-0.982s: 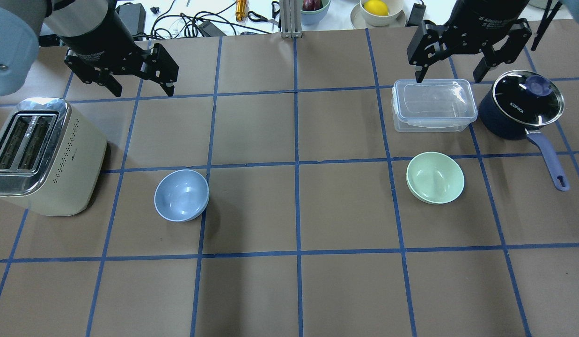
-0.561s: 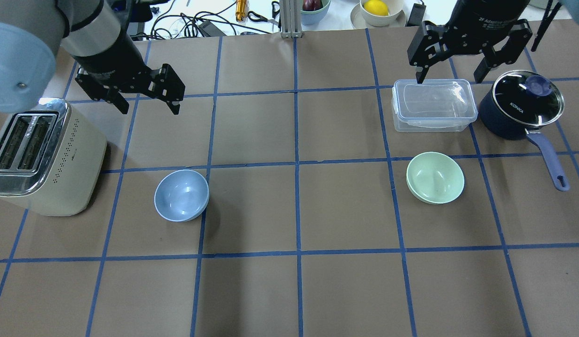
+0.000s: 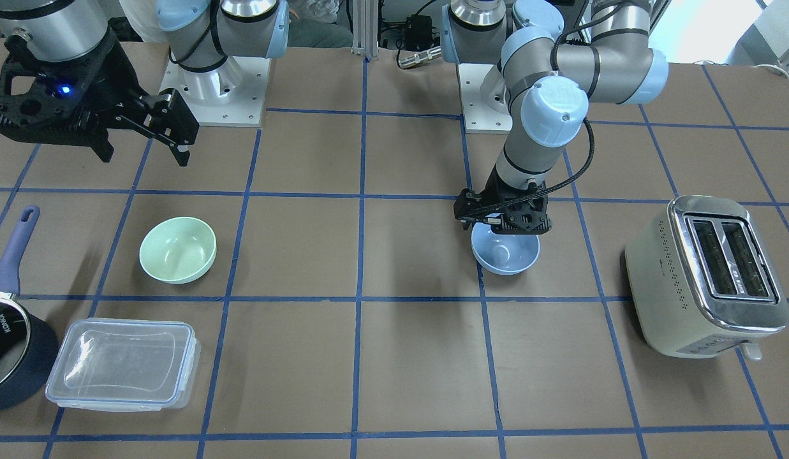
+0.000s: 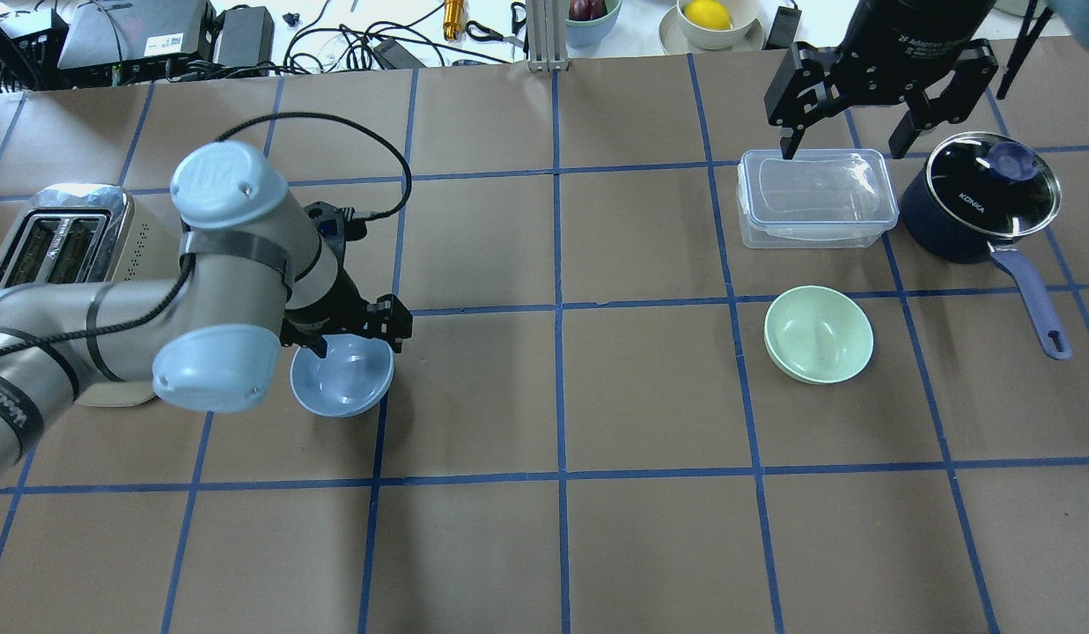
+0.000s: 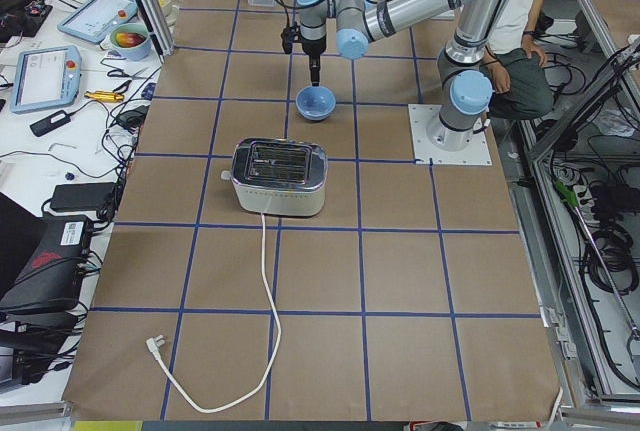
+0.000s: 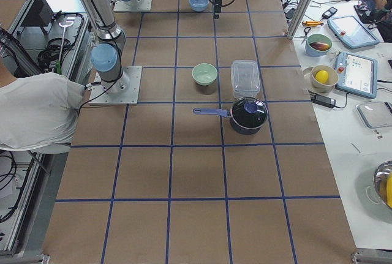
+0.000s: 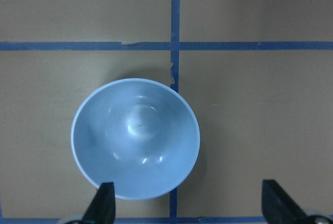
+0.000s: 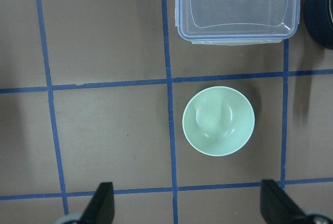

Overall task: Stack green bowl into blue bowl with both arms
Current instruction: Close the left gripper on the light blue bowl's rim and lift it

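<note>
I need to grab the blue bowl's rim [image 7: 193,121] with my left gripper next, to bring the bowl over so the green bowl can stack inside it.
The blue bowl [image 4: 346,383] sits upright on the table left of centre; it also shows in the front view [image 3: 506,255] and the left wrist view [image 7: 135,138]. My left gripper [image 4: 355,337] hangs open just above the bowl's back rim, its fingertips [image 7: 105,203] wide apart and empty. The green bowl [image 4: 819,335] sits upright at the right, also in the front view [image 3: 177,248] and the right wrist view [image 8: 218,121]. My right gripper [image 4: 843,132] is open and empty, high above the green bowl.
A cream toaster [image 4: 60,238] stands left of the blue bowl, partly under my left arm. A clear lidded container [image 4: 817,198] and a dark navy saucepan [image 4: 980,202] stand behind the green bowl. Cables and bowls of fruit lie beyond the table's back edge.
My left arm has swung from the back left corner forward and down over the blue bowl. The right arm and both bowls have hardly moved.
</note>
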You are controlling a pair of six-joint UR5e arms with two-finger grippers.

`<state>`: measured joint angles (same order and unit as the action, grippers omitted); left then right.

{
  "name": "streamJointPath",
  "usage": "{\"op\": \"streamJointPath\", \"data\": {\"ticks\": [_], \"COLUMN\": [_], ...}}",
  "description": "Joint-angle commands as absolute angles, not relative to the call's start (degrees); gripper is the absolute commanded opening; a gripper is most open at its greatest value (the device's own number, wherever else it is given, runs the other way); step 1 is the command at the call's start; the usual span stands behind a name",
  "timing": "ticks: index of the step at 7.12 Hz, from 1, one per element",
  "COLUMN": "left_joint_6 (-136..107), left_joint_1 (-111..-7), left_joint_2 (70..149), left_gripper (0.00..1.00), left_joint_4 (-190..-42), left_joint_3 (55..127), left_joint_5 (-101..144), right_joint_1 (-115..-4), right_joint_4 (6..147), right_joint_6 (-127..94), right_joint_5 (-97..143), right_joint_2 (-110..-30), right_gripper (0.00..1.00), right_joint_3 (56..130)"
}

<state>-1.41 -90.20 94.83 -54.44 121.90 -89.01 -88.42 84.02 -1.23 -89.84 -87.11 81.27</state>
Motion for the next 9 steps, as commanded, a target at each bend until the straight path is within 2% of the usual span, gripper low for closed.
{"op": "streamJointPath", "data": {"ticks": [1,2,3,4,7,9], "left_joint_6": [-1.41,-0.62,-0.09,0.26,-0.52,-12.22], "left_joint_1": [-90.26,-90.18,-90.78,-92.10,-95.69,-102.88], "left_joint_2": [97.19,98.95,100.01,100.28,100.63,105.00], "left_gripper": [1.00,0.85,0.38,0.08,0.01,0.01], "left_joint_4": [-45.38,-42.92,-42.80,-42.80,-42.37,-43.59], "left_joint_3": [127.96,127.19,127.53,127.44,123.25,113.87], "left_joint_5": [-88.95,-89.47,-89.56,-90.26,-91.50,-91.23], "right_joint_1": [-88.42,-88.42,-88.42,-88.42,-89.12,-89.21], "right_joint_4": [84.02,84.02,84.02,84.11,86.40,86.40], "right_joint_6": [-1.23,-1.14,-1.06,-0.97,-0.88,-0.88], "right_joint_5": [-89.74,-89.74,-89.74,-89.65,-89.65,-89.65], "right_joint_2": [-87.10,-87.10,-87.01,-87.01,-87.01,-86.66], "right_gripper": [1.00,1.00,1.00,1.00,1.00,1.00], "right_joint_3": [81.30,81.30,81.30,81.39,81.39,81.47]}}
